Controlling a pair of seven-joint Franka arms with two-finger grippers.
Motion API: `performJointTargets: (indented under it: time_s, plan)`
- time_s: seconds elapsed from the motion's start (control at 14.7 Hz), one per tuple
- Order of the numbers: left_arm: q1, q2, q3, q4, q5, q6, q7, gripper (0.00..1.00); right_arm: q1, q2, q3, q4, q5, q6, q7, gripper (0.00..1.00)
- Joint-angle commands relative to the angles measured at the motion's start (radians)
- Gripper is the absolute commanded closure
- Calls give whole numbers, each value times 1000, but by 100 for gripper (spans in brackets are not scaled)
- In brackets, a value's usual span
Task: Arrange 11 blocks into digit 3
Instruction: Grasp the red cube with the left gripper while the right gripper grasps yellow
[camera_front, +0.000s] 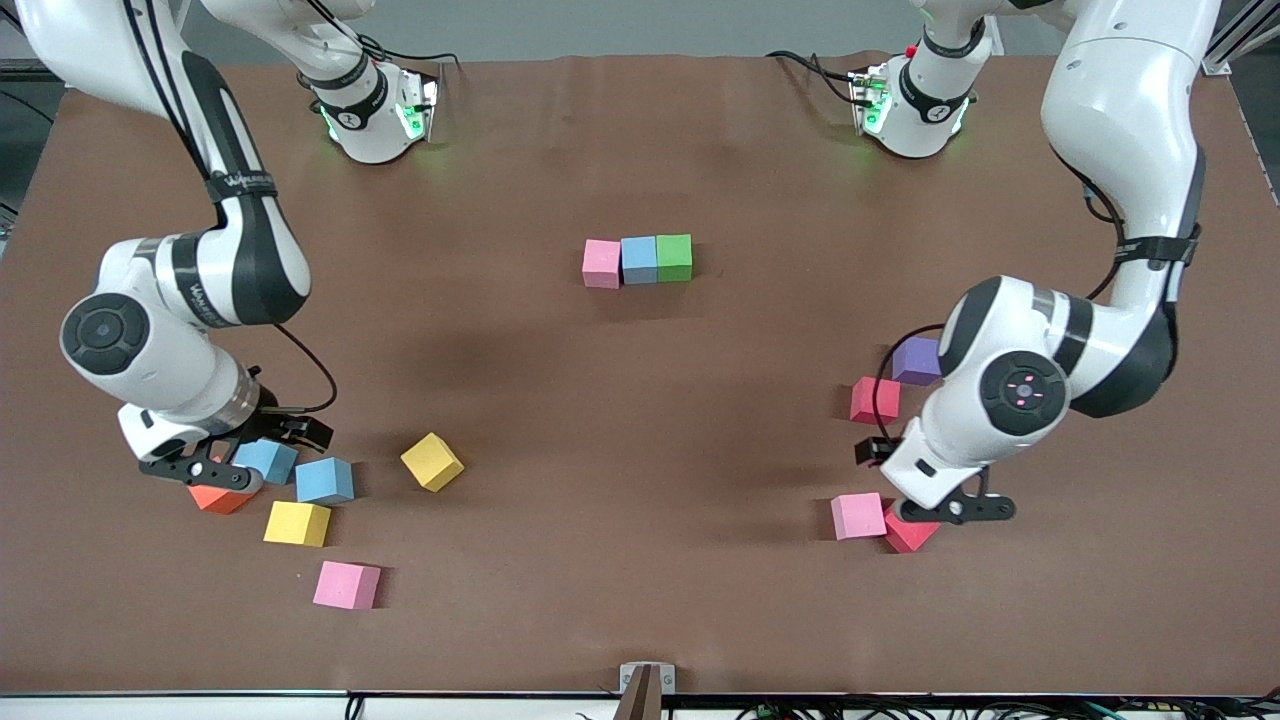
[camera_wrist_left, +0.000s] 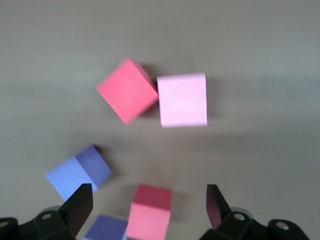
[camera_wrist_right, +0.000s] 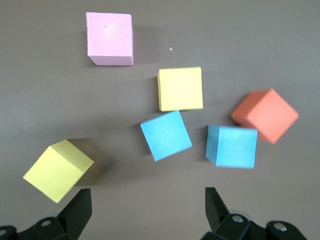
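My left gripper will grab the red cube by opposite sides next, to extend the three touching cubes' row into a digit 3.
A row of three touching cubes, pink (camera_front: 601, 263), light blue (camera_front: 639, 259) and green (camera_front: 674, 257), lies mid-table. My right gripper (camera_front: 300, 432) (camera_wrist_right: 145, 195) hovers open and empty beside two light blue cubes (camera_front: 266, 460) (camera_front: 324, 481). Two yellow cubes (camera_front: 297, 523) (camera_front: 432, 461) and a pink cube (camera_front: 346, 585) lie around them. My left gripper (camera_front: 878, 448) (camera_wrist_left: 150, 192) hovers open; a red cube (camera_front: 875, 400) (camera_wrist_left: 150, 215) shows between its fingers, untouched. A purple cube (camera_front: 915, 361) lies beside it, and a second purple cube (camera_wrist_left: 106, 229) shows in the left wrist view. A pink cube (camera_front: 858, 516) touches another red cube (camera_front: 910, 532).
An orange cube (camera_front: 220, 497) lies by the light blue cubes, partly under my right hand; it also shows in the right wrist view (camera_wrist_right: 265, 115). The brown table (camera_front: 640, 420) is bare between the two groups of cubes.
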Motion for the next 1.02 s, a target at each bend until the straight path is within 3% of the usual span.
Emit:
performJointTargets:
  time_s: [0.0, 0.2, 0.34, 0.48, 0.95]
  plan:
    - [46, -100, -27, -155, -33, 0, 10, 0, 10, 86, 25, 83, 3, 15, -40, 0]
    - [123, -127, -106, -267, -33, 39, 18, 0, 69, 148, 25, 100, 93, 17, 160, 0]
    - [176, -161, -140, -382, -23, 145, 59, 1, 111, 155, 23, 100, 64, 15, 182, 0]
    - [201, -163, -142, -441, -22, 230, 81, 1, 132, 164, 28, 100, -8, 14, 24, 0]
    - [203, -140, -143, -438, -13, 236, 90, 1, 142, 220, 28, 144, -4, 60, -440, 0]
